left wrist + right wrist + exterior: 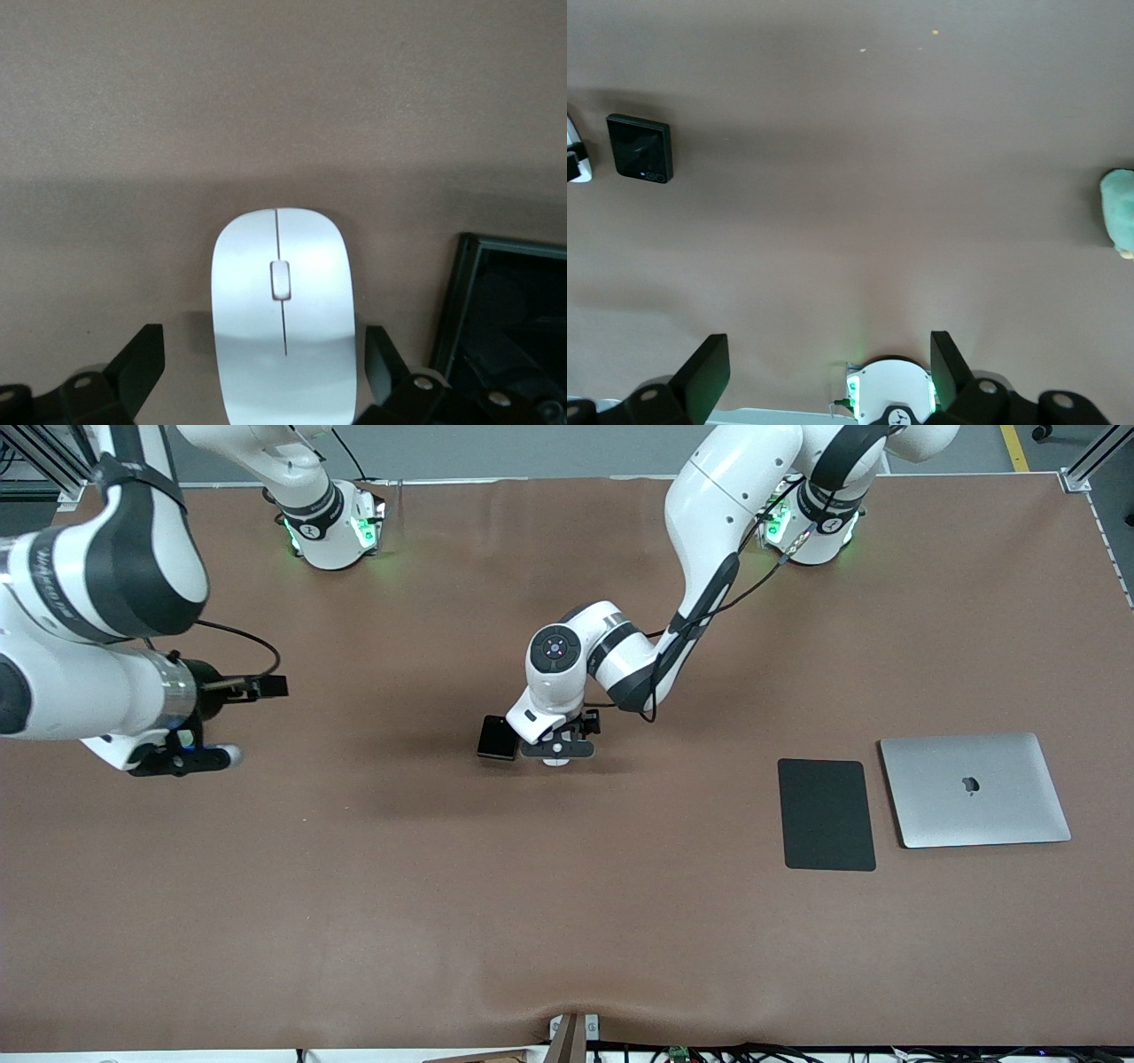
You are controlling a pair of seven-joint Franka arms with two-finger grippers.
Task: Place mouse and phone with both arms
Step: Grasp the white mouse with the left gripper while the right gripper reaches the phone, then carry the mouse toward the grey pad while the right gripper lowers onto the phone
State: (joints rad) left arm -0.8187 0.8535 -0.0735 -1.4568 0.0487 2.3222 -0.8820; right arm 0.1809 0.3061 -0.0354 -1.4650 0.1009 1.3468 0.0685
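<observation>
The left gripper needs to close on the white mouse (282, 310) now: its fingers are on either side of the mouse in the left wrist view, so it would catch the mouse.
The white mouse (282, 310) lies flat on the brown table (567, 921) near its middle, and only its edge (555, 762) shows in the front view. My left gripper (556, 749) is low over it and open, with its fingers (142, 363) on either side of the mouse and a gap at each side. The glossy black phone (497, 737) lies right beside the mouse toward the right arm's end, and shows in both wrist views (509, 310) (640, 148). My right gripper (182, 760) waits open and empty above the right arm's end of the table.
A matte black pad (826, 814) and a closed silver laptop (974, 789) lie side by side toward the left arm's end. A pale teal thing (1118, 226) shows at the edge of the right wrist view. The right arm's base (890, 394) shows there too.
</observation>
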